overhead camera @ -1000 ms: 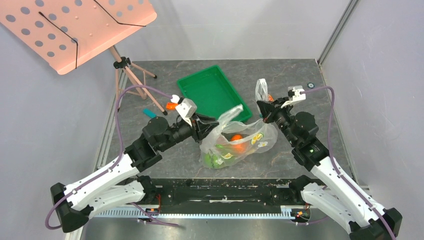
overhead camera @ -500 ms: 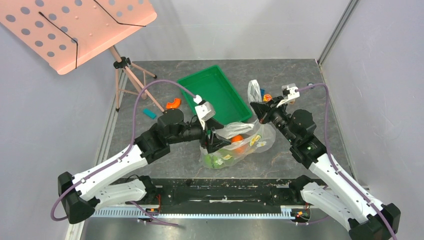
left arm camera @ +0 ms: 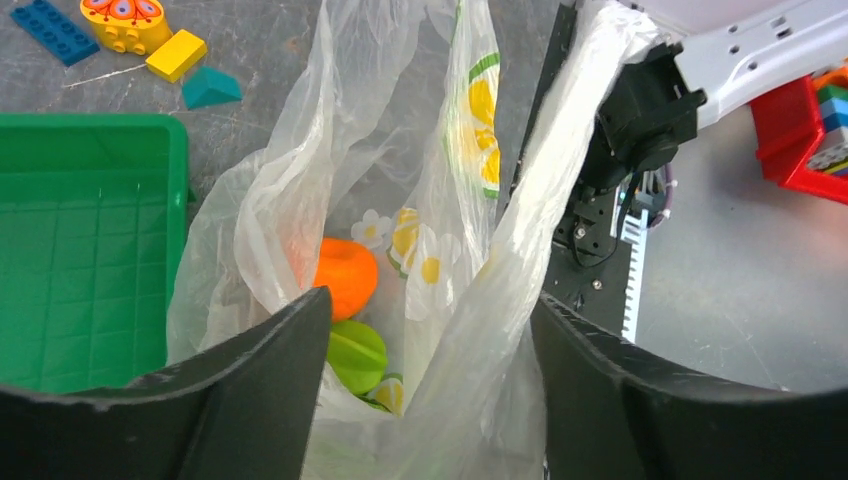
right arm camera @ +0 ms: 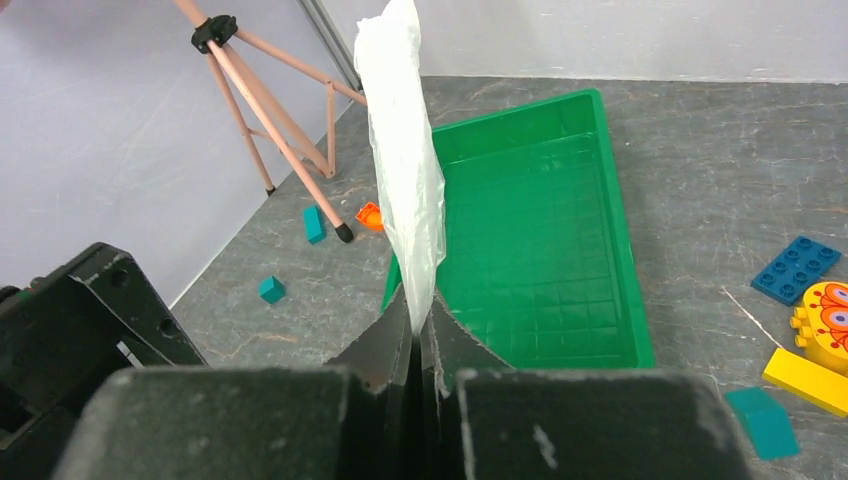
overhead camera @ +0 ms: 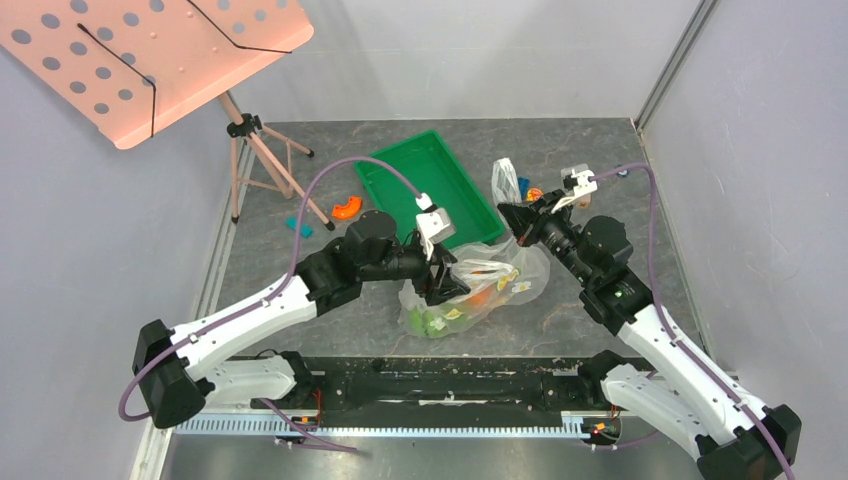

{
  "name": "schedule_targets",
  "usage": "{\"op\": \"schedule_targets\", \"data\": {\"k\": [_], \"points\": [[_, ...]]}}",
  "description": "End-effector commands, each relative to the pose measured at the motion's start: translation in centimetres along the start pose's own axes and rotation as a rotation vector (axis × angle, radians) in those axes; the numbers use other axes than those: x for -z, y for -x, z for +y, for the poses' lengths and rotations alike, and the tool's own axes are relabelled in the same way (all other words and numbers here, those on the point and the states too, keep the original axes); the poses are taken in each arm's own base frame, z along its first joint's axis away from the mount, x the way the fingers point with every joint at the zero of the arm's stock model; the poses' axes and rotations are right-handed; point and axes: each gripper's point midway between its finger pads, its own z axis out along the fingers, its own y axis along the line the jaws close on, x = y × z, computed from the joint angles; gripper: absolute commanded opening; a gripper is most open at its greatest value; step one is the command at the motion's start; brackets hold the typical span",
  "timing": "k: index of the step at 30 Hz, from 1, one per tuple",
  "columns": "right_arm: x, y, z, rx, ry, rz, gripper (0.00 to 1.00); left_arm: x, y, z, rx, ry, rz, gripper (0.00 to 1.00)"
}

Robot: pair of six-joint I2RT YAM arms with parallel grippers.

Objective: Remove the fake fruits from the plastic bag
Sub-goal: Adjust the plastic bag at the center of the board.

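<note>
My left gripper needs to close now on the gathered white bag film, because the film runs between both of its fingers and they would hold it.
The clear flower-print plastic bag lies in front of the green tray. My right gripper is shut on one bag handle and holds it up, pinched between the jaws. My left gripper is open, with both fingers at the bag's mouth and bag film between them. Through the opening I see the round orange and the green ribbed piece deep inside. In the top view, orange and green shapes show through the bag. The watermelon and peach are not clearly visible.
The green tray stands just behind the bag and shows in the left wrist view. An orange curved toy and a teal block lie left. Loose blocks lie right of the tray. A pink music stand's tripod is at the back left.
My left arm has swung right and tipped down, bringing its open fingers from the bag's left side into the bag's mouth. My right gripper has drawn the handle slightly back and left.
</note>
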Motion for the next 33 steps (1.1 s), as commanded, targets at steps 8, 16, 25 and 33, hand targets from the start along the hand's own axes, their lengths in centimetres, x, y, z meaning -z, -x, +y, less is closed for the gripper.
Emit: {"op": "schedule_targets", "data": {"k": [8, 16, 25, 33], "points": [[0.9, 3.2, -0.6, 0.013, -0.075, -0.097, 0.0, 0.9, 3.1, 0.4, -0.053, 0.069, -0.06, 0.02], [4.3, 2.0, -4.5, -0.054, -0.27, -0.155, 0.01, 3.2, 4.9, -0.3, -0.022, 0.086, -0.263, 0.02], [4.8, 3.4, -1.5, 0.095, -0.142, -0.067, 0.66, 3.1, 4.6, -0.5, -0.002, 0.068, -0.283, 0.02], [5.0, 6.8, 2.3, 0.188, -0.014, 0.043, 0.56, 3.1, 5.1, -0.2, 0.003, 0.086, -0.303, 0.02]]}}
